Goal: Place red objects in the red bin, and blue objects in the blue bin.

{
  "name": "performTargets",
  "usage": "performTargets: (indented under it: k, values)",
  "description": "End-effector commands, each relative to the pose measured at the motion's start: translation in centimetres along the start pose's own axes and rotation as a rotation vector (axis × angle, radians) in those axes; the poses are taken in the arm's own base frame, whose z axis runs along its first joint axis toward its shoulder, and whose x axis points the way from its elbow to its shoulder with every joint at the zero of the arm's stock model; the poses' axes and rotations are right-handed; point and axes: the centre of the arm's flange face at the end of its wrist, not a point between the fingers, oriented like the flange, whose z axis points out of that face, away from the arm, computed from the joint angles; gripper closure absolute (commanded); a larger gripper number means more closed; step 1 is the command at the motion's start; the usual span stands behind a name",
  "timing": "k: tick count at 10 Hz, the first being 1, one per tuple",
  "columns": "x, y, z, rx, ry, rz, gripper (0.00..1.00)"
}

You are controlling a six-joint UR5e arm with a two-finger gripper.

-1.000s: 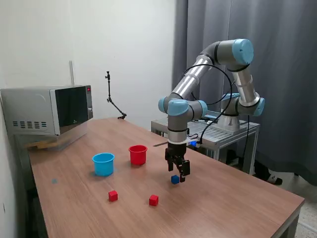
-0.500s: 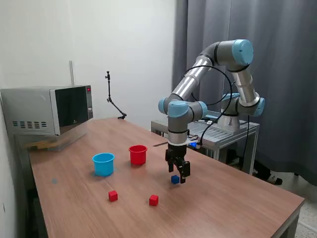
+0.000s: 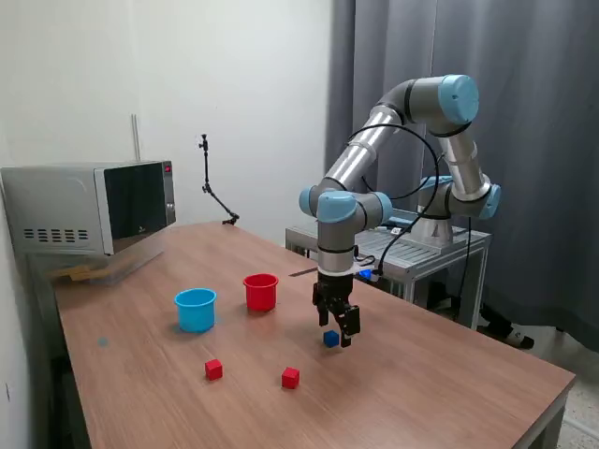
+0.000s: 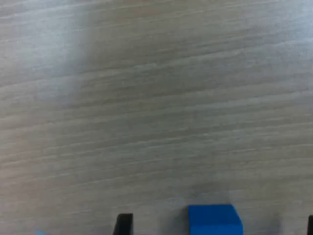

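Observation:
Next, my gripper grabs the opposite sides of the small dark blue cube, to drop it into the blue bin.
One dark blue cube sits on the wooden table; in the wrist view the cube lies between my fingers with a gap on each side, one dark finger showing beside it. My gripper is open and points down around the cube, low over the table. Two red cubes lie nearer the front edge. The red cup and the light blue cup stand upright to the exterior view's left of my gripper. A second blue cube is not in view.
A microwave stands at the table's far left in the exterior view. A thin black stand is at the back edge. A metal cart holds the arm's base behind the table.
My gripper has sunk slightly lower around the blue cube. The cubes and cups have not moved.

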Motion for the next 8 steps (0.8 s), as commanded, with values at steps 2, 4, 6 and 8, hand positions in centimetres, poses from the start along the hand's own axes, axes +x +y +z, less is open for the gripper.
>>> performTargets:
  k: [2,4,6,8]
  values:
    - [0.12,-0.02,-0.03,0.0,0.0,-0.002,0.0]
    - [0.12,0.0,0.06,0.0,0.0,-0.002,0.0]
    - [0.23,0.11,0.41,0.005,0.005,-0.002,0.0]
    - [0.22,0.09,0.43,0.006,0.005,-0.002,0.0]
